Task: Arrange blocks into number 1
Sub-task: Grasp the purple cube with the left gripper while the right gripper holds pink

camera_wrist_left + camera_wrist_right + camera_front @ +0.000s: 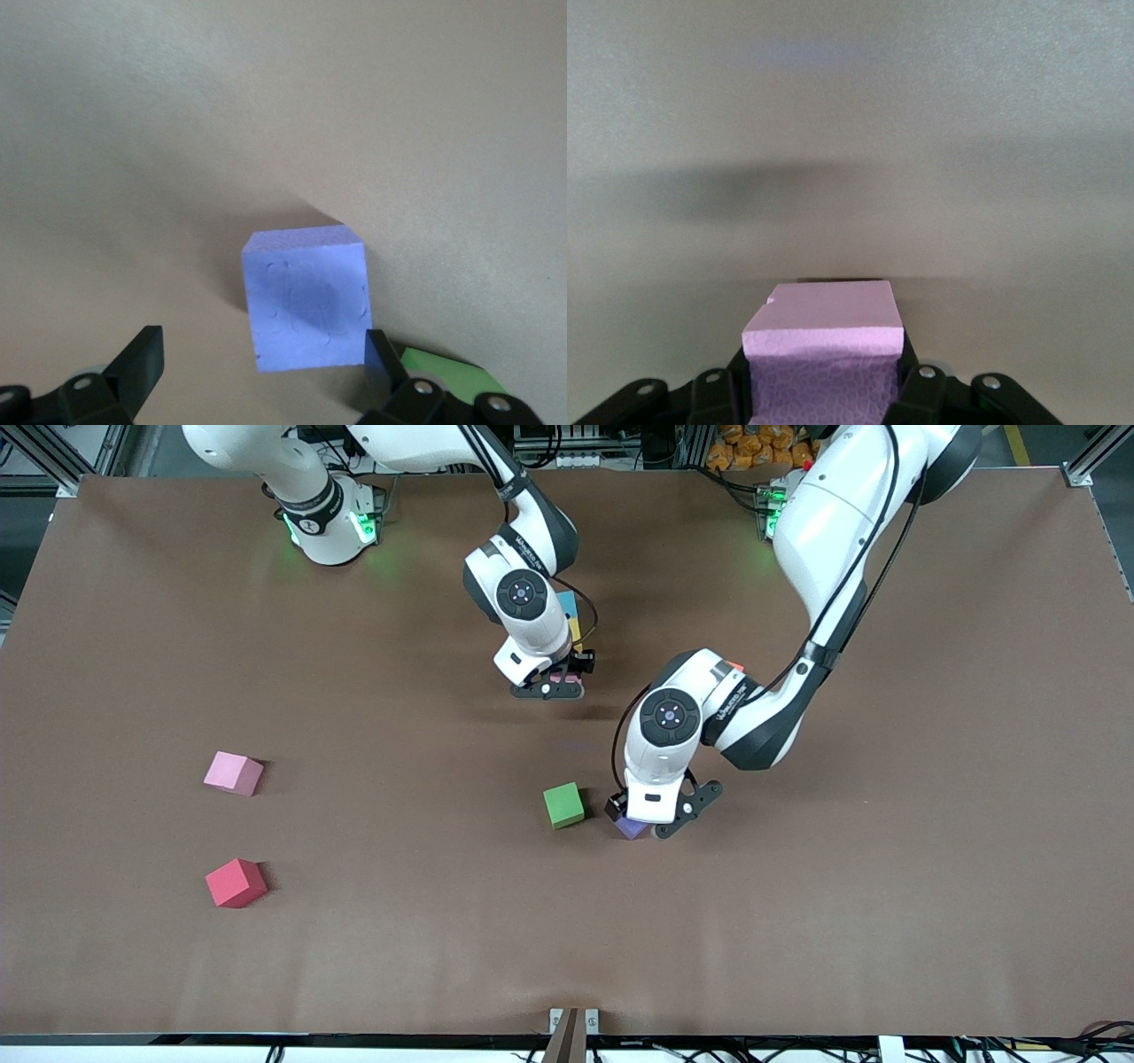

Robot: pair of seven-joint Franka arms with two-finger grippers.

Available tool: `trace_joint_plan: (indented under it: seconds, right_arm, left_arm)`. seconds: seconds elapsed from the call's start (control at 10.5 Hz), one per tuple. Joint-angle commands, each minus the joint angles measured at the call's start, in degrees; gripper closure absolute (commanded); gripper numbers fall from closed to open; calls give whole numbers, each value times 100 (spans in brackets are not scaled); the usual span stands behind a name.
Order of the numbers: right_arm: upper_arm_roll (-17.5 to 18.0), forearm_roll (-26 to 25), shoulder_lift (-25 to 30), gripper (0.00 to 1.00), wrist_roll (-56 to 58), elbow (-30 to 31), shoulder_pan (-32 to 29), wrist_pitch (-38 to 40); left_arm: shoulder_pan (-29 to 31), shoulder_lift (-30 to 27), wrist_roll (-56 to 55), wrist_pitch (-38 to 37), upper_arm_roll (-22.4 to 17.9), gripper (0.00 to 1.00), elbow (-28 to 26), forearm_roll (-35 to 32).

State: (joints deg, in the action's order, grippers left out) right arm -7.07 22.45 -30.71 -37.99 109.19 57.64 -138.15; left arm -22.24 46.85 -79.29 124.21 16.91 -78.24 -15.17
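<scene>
The robot's left gripper should next grab the purple block by its opposite sides, so that it can add the block to the number 1.
My right gripper is shut on a pink block and holds it a little above the table. Just past it, toward the robots' bases, lie a light blue block and a yellow block, both partly hidden by the right arm. My left gripper is still above the table, open, with a purple block below its fingers. That block sits close to one finger and well apart from the other. A green block lies right beside the purple block.
A second pink block and a red block lie toward the right arm's end of the table, the red one nearer the front camera. The brown tabletop stretches wide around them.
</scene>
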Motion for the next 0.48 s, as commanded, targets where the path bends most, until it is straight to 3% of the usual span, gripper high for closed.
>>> trace_joint_plan:
  seconds: [0.0,0.38]
  right_arm:
    - [-23,-126,12,0,-95,6,-24,33]
    - [-5,-309,749,0,89,32,-646,813]
  left_arm:
    - [-105,245,89,163,-83,0,353,120]
    - [-97,360,-192,420,-92,0,353,120]
